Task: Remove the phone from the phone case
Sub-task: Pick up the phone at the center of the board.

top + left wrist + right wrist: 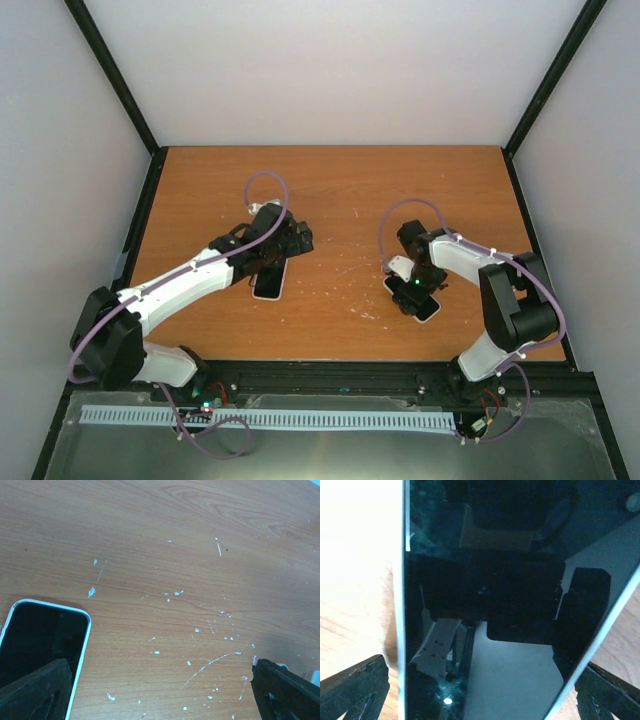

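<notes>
My right gripper should close to catch the phone: both fingers reach down beside its white edges, near the table.
A glossy black slab with a white edge, the phone (485,605), fills the right wrist view and mirrors the camera. In the top view it lies flat on the table at the right (428,308). My right gripper (414,283) is down at the table around it, open, one finger (352,690) on each side with a gap to the edges. A second black slab with a pale rim, which looks like another phone (42,640), lies at the left (268,282). My left gripper (290,240) is open and empty; its left finger (35,692) overlaps the second slab's corner.
The wooden table (340,190) has white scratches and flecks (210,630) between the two slabs. Black frame posts stand at the back corners, and a rail runs along the near edge (330,375). Purple cables loop over both arms.
</notes>
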Available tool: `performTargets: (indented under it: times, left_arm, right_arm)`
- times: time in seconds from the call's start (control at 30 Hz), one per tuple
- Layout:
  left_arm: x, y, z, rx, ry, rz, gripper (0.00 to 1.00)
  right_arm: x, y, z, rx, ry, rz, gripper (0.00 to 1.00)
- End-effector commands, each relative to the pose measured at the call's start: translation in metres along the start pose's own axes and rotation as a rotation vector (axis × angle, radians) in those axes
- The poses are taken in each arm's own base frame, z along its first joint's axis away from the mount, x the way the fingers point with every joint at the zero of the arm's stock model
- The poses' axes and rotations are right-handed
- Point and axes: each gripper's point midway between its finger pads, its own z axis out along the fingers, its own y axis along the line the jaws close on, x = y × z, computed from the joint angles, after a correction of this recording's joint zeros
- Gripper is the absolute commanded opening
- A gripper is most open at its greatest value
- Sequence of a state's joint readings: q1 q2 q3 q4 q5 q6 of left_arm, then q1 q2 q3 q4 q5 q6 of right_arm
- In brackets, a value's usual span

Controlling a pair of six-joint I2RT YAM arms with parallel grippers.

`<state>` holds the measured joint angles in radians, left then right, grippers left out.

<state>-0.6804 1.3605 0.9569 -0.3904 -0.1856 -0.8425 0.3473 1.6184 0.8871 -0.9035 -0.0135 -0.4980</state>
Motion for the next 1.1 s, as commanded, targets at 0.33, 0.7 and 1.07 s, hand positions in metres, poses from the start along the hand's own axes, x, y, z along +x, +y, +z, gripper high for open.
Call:
performTargets:
  times: [0.33, 0.7, 1.07]
  left_arm:
    - [-0.002, -0.030, 0.013, 0.123, 0.036, -0.009, 0.99]
    - [0.018, -0.120, 0.016, 0.580, 0.215, -0.013, 0.94]
    - [0.018, -0.187, -0.015, 0.924, 0.285, 0.038, 0.83]
  right_arm:
    - [0.008, -0.003, 0.004, 0.034, -0.005, 0.021, 0.70]
    - [-0.049, 0.001, -0.119, 0.062, -0.418, -0.020, 0.68]
    - [-0.053, 0.011, -0.149, 0.050, -0.520, -0.036, 0.69]
